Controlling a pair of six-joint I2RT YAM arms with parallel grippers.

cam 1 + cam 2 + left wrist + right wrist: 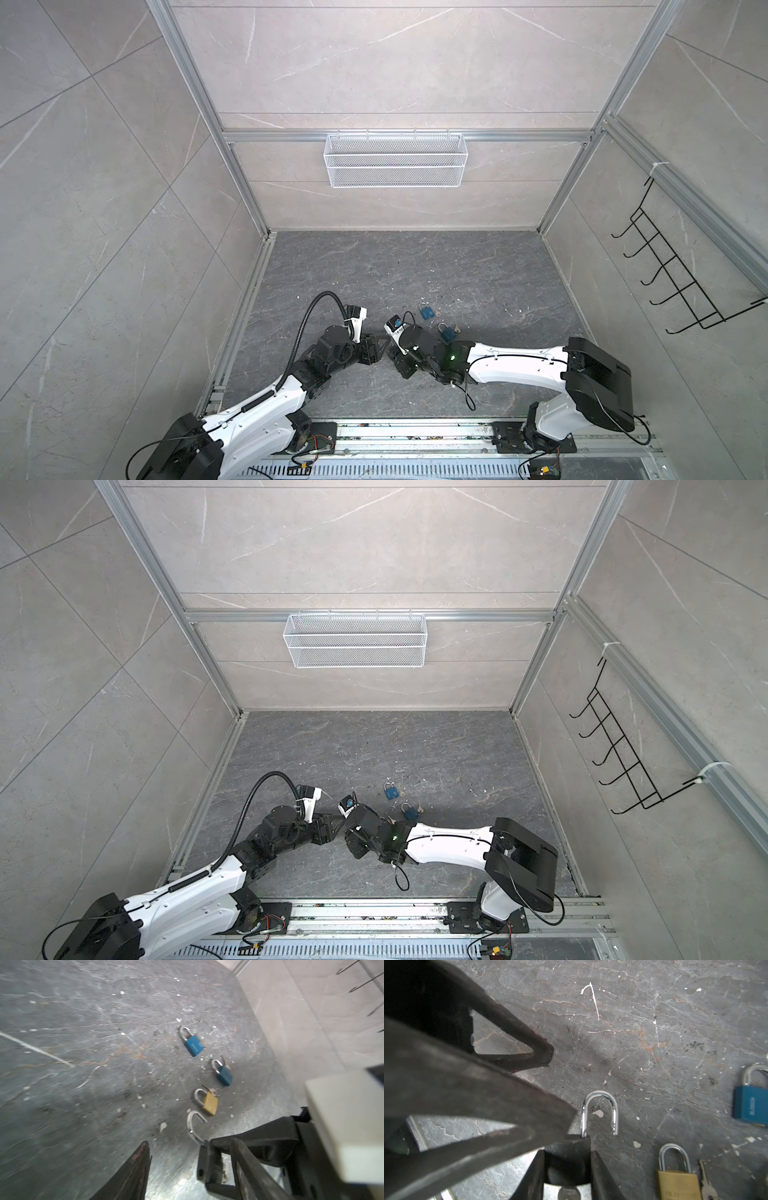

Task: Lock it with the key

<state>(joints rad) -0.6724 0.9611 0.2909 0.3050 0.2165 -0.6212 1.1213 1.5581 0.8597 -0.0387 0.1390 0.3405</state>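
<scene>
My left gripper grabs the black padlock's open shackle [600, 1113] next, so that the padlock's body and the key's head stay free for locking.
My right gripper [566, 1153] is shut on the body of a black padlock [568, 1147] low over the dark floor. The padlock's silver shackle [600, 1113] stands open, with one leg out of the body. Below the body a round silver key head [568, 1193] shows between my fingers. My left gripper [175, 1153] is open and holds nothing. It faces the right gripper closely, and one of its fingers [488, 1095] reaches the padlock by the shackle [194, 1126]. In both top views the two grippers, left [382, 347] and right [401, 365], meet at the front middle.
Two blue padlocks [424, 311] [446, 332] lie shut on the floor behind the right gripper. A gold padlock [679, 1184] with a loose key [705, 1180] lies beside the black one. A white wire basket [395, 160] hangs on the back wall, a black hook rack [673, 266] on the right wall.
</scene>
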